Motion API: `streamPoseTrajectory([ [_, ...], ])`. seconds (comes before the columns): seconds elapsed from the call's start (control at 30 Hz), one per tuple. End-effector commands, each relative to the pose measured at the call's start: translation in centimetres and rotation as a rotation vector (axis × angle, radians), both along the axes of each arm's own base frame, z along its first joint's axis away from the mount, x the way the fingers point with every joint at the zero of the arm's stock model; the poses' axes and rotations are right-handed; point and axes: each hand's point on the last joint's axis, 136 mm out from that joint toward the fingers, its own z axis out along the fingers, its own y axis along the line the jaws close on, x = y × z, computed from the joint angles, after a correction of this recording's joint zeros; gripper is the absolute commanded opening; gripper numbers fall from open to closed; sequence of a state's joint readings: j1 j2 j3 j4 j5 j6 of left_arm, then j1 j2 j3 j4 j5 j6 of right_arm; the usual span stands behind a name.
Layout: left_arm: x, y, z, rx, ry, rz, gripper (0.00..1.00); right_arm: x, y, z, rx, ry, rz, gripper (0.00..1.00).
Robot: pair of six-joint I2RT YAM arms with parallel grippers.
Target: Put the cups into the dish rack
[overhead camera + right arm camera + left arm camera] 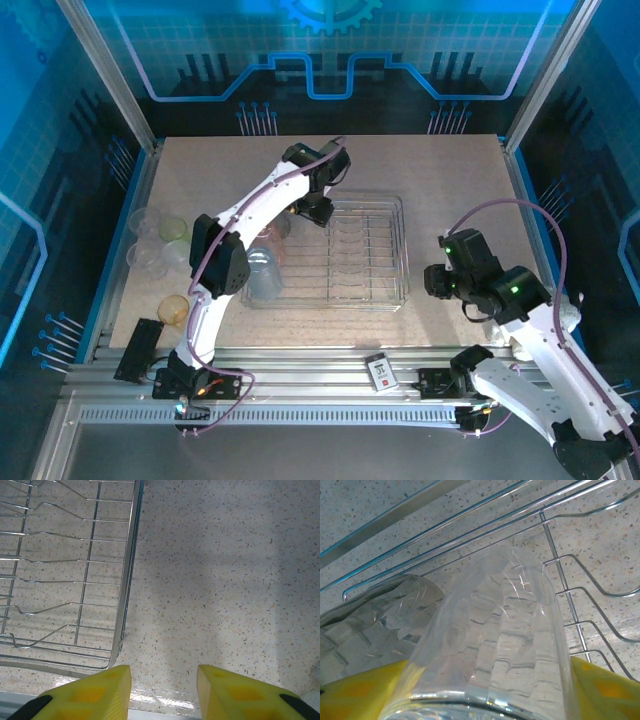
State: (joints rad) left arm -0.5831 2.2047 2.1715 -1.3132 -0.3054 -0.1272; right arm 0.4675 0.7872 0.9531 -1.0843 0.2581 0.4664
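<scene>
The clear cup sits low inside the rack between the greyish cup and the wires and would land there, so it is time for my left gripper to open.
A clear cup sits between the yellow fingers of my left gripper, which is shut on it, low over the far left corner of the dish rack. A greyish cup lies just to its left. In the top view the left gripper is at the chrome rack, which holds a light blue cup and a pink cup. My right gripper is open over bare table, right of the rack.
Loose cups stand at the table's left edge: clear ones, a green-yellow one and an amber one. A black-and-white card lies on the front rail. A black block sits at front left.
</scene>
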Motion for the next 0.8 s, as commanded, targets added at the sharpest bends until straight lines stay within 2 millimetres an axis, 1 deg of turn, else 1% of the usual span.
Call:
streamPoseTrajectory([
  [0.0,0.9,-0.5,0.6,-0.033,-0.024,-0.016,0.58,-0.2,-1.1,-0.3,-0.026,0.0,-0.043,0.4],
  [0.07,1.0,-0.6,0.4,-0.036,-0.024,-0.019,0.64,-0.1,-1.2,-0.2,-0.026,-0.006,-0.047,0.4],
  [0.13,1.1,-0.6,0.3,-0.038,-0.024,-0.013,0.73,0.0,-0.9,-0.2,-0.018,-0.008,-0.033,0.4],
  [0.2,1.1,-0.6,0.2,-0.037,-0.023,-0.011,0.8,0.1,-0.7,-0.2,-0.014,-0.004,-0.024,0.4],
  [0.27,1.2,-0.6,0.1,-0.038,-0.025,-0.011,0.85,0.1,-0.6,-0.3,-0.015,0.001,-0.02,0.41],
  [0.43,1.5,-0.8,0.3,-0.047,-0.044,-0.013,0.91,0.3,-0.5,-0.1,-0.015,0.001,-0.012,0.4],
  [0.47,1.6,-0.9,0.5,-0.051,-0.05,-0.012,0.98,0.3,-0.4,0.0,-0.015,0.001,-0.011,0.41],
  [0.53,1.7,-0.9,1.0,-0.063,-0.065,-0.005,0.99,0.3,-0.4,0.1,-0.013,-0.002,-0.01,0.4],
  [0.63,1.8,-1.2,2.3,-0.098,-0.1,-0.002,0.99,0.4,-0.4,0.2,-0.011,-0.004,-0.01,0.41],
  [0.77,1.6,-1.4,4.6,-0.13,-0.162,-0.012,0.99,0.5,-0.5,0.2,-0.012,-0.01,-0.014,0.4],
])
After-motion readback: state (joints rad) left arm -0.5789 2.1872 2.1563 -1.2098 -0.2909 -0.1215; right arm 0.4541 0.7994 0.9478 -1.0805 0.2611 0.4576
